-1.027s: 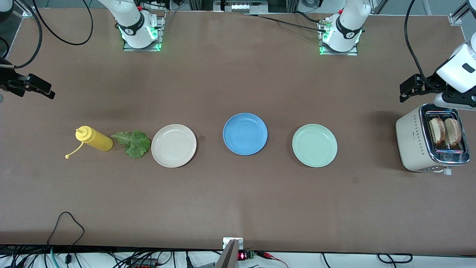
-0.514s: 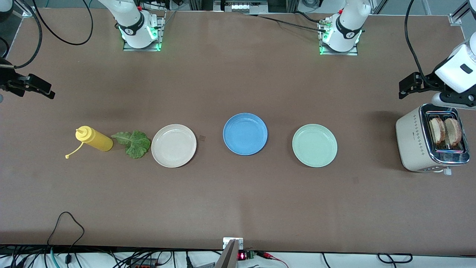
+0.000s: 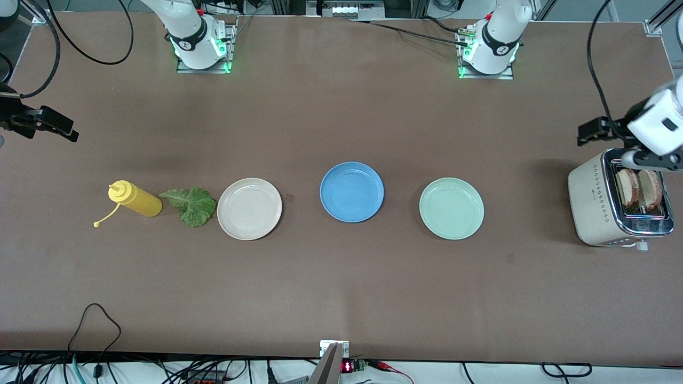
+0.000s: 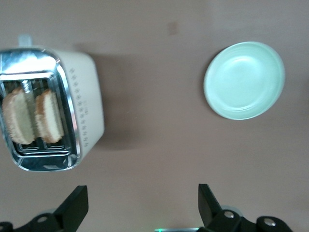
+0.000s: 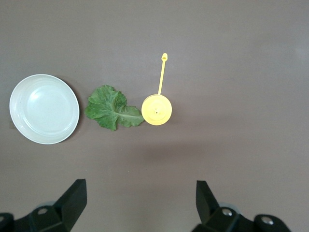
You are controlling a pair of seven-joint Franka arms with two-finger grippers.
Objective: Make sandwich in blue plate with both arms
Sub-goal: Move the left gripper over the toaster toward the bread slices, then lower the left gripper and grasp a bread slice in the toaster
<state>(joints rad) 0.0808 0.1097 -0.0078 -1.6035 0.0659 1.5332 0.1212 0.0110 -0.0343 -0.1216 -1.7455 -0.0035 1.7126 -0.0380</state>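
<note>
I will next grab the bread slice with my left gripper by its top edge (image 3: 633, 185) (image 4: 43, 115), which stands free, because the sides of the toaster slot close around the lower part of the slice.
The blue plate (image 3: 351, 192) sits empty mid-table, between a beige plate and a pale green plate. Two bread slices (image 3: 628, 188) (image 3: 650, 189) stand in the slots of a cream toaster (image 3: 592, 197) at the left arm's end; they also show in the left wrist view (image 4: 19, 121) (image 4: 48, 121). The lettuce leaf (image 3: 189, 205) (image 5: 111, 108) lies flat beside the beige plate. My left gripper (image 3: 597, 130) (image 4: 142, 208) is open and empty, up in the air over the table next to the toaster. My right gripper (image 3: 48, 124) (image 5: 140, 205) is open and empty, waiting over the table near the lettuce.
A beige plate (image 3: 249, 208) (image 5: 44, 108) and a pale green plate (image 3: 451, 208) (image 4: 244, 79) flank the blue one. A yellow squeeze bottle (image 3: 133, 198) (image 5: 157, 110) stands upright next to the lettuce, cap hanging on its strap. The toaster also shows in the left wrist view (image 4: 87, 106).
My left arm's hand has shifted a little closer to the toaster. The right arm and all things on the table have not moved.
</note>
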